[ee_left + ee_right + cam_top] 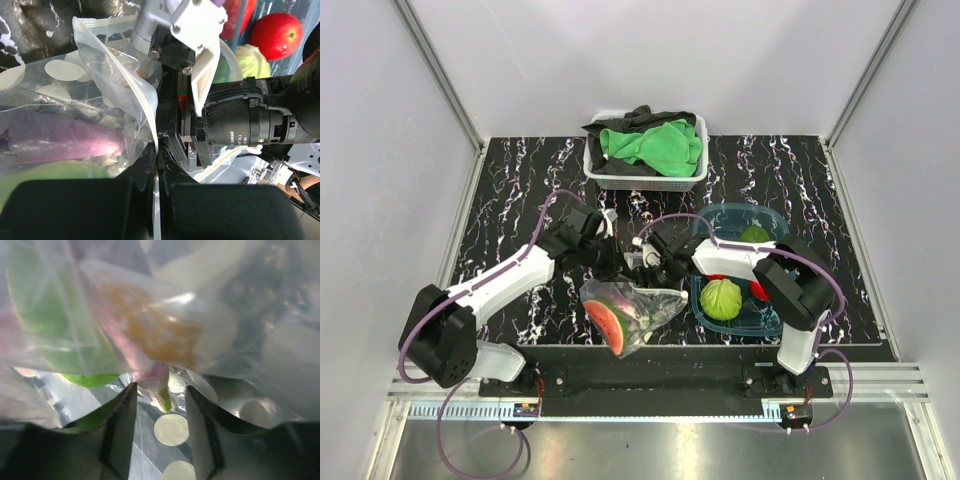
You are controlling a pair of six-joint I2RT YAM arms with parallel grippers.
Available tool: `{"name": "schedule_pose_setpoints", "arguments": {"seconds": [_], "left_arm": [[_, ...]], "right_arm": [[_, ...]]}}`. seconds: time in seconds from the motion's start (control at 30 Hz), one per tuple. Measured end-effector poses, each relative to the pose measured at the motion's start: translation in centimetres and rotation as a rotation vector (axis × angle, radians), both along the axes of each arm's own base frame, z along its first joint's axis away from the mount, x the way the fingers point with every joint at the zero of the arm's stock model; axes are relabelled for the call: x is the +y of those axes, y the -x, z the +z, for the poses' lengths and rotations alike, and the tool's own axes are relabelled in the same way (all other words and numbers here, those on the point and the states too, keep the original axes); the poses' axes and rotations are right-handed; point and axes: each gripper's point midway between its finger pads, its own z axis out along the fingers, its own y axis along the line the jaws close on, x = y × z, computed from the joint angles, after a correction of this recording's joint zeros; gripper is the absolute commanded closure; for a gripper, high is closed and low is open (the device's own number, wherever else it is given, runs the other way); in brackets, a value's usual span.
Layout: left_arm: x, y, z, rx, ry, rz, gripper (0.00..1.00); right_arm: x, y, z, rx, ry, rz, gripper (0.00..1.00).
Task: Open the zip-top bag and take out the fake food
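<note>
My right gripper is going to grab the purple, green-tipped piece by its green tip (165, 398) at the bag's opening next, to take it out lengthwise.
The zip-top bag (638, 308), clear with pale dots, lies at the table's front middle, its mouth raised toward both grippers. Inside it are fake food pieces: a watermelon slice (606, 322) and a purple piece (65, 140). My left gripper (607, 252) is shut on the bag's upper edge strip (150, 112), which runs between its closed fingers. My right gripper (646, 256) is open at the bag's mouth. Its fingers (122, 420) stand apart with dotted film and the green-tipped purple piece (159, 382) between them.
A teal plastic tub (775, 222) stands right of the bag, holding a green leafy ball (722, 299) and a red fruit (758, 291). A white basket (642, 180) of green and dark cloths sits at the back. White walls enclose the table.
</note>
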Motion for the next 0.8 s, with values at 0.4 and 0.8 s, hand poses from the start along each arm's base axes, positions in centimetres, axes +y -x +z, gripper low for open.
{"name": "schedule_pose_setpoints", "arguments": {"seconds": [0.4, 0.8], "left_arm": [[0.1, 0.6, -1.1, 0.034, -0.018, -0.015, 1.00], [0.0, 0.4, -1.4, 0.011, -0.012, -0.024, 1.00]], "right_arm": [[0.7, 1.6, -0.8, 0.100, -0.077, -0.016, 0.43], [2.4, 2.4, -0.4, 0.145, -0.168, 0.019, 1.00]]}}
